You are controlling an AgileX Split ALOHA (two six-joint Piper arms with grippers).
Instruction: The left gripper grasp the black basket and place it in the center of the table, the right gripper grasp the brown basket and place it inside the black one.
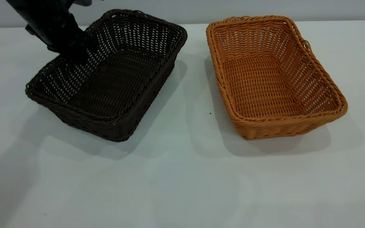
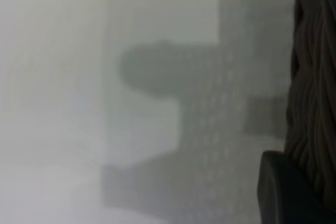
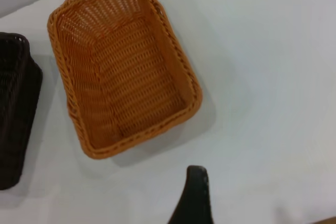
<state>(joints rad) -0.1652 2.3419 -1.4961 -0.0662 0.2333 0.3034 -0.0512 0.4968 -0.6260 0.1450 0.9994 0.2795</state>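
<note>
My right gripper next needs to grab the brown basket by its braided rim (image 1: 316,59), to put the brown basket inside the black basket (image 1: 112,79).
The black basket (image 1: 112,79) sits left of the table's (image 1: 182,177) middle, turned at an angle. My left gripper (image 1: 74,55) reaches down from the far left onto the basket's far-left long wall, shut on its braided rim. The left wrist view shows that rim (image 2: 315,77) pressed against one black finger (image 2: 283,192); the other finger is hidden. The brown basket (image 1: 274,82) rests upright on the right side, untouched. My right gripper is outside the exterior view. It hovers high over the table beside the brown basket (image 3: 121,77), and only one finger (image 3: 194,192) shows, with nothing on it.
A gap of bare white tabletop (image 1: 195,95) separates the two baskets. The table's broad front (image 1: 182,190) lies bare. A grey wall (image 1: 265,8) runs behind the table's back edge.
</note>
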